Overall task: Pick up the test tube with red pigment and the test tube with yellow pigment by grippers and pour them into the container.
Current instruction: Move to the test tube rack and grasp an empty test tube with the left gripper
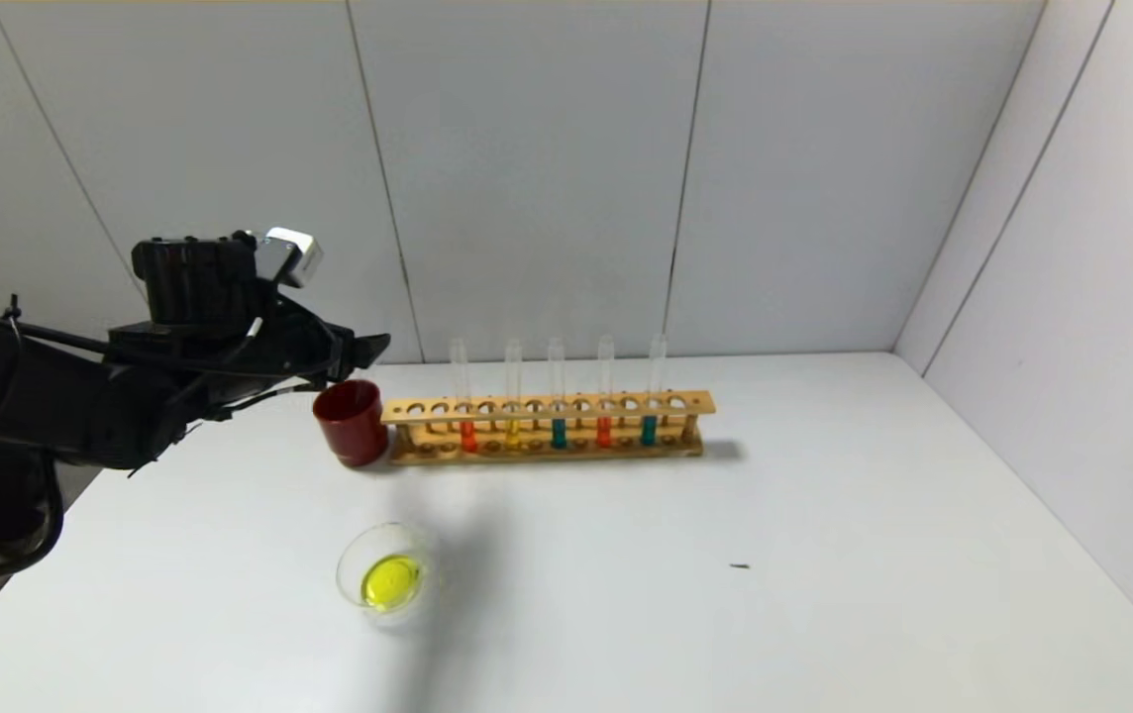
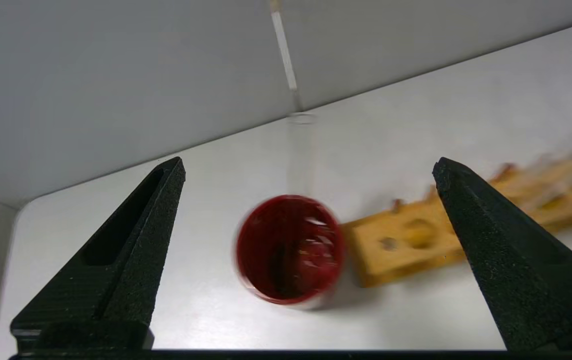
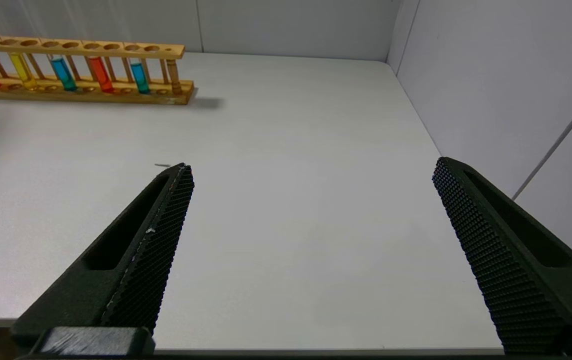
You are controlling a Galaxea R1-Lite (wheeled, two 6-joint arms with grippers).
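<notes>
My left gripper should hold the red test tube next by its upper glass length [image 1: 462,378], because the wooden rack surrounds the part of the tube below.
My left gripper [image 1: 360,353] is open and empty, held just above the dark red cup [image 1: 352,421]. In the left wrist view the gripper [image 2: 310,161] frames that cup [image 2: 288,250], and a clear tube [image 2: 301,150] with no visible liquid stands in it. The wooden rack [image 1: 547,406] holds two tubes with orange-red liquid [image 1: 467,436] [image 1: 604,432], one with yellow liquid [image 1: 512,433] and two teal ones. The glass dish [image 1: 390,574] sits near the front with yellow liquid in it. My right gripper [image 3: 311,167] is open and empty over bare table.
The rack stands right of the red cup, touching it, near the back wall. It also shows in the right wrist view [image 3: 81,47]. A small dark speck [image 1: 740,566] lies on the white table. Walls close off the back and right.
</notes>
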